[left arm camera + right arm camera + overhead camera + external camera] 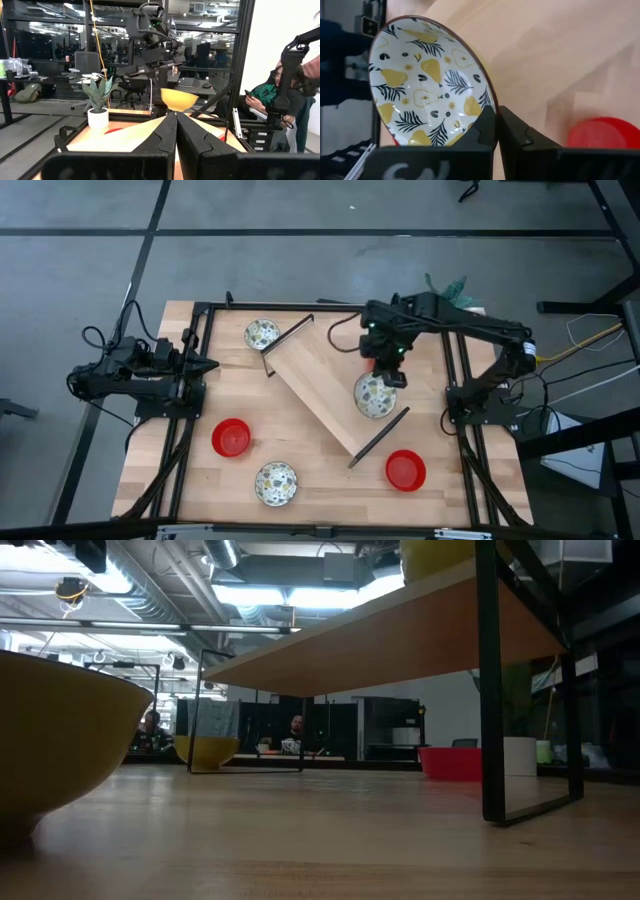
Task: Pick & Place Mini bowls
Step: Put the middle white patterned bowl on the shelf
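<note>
My right gripper should keep holding the overhanging patterned bowl. It needs to move about 5 cm across, farther over the shelf, and about 4 cm down before it lets go.
A raised wooden shelf crosses the table's middle at a slant. My right gripper is shut on a mini bowl, white inside with yellow pears and dark leaves, over the shelf's right end. Its outside shows yellow in the left wrist view. Two more patterned bowls sit on the table, one at the far side and one near the front edge. Three red bowls also sit there. My left gripper waits shut at the table's left edge. My right gripper pinches the patterned bowl's rim, one finger on the inside and the other on the outside. The fingers slant down from the far right. The bowl hangs tilted over the shelf; whether its base touches the wood I cannot tell.
A white pot with a green plant stands at the table's far right corner. Black frame posts line both sides of the table. The shelf stands on thin black legs. People sit in the room beyond.
</note>
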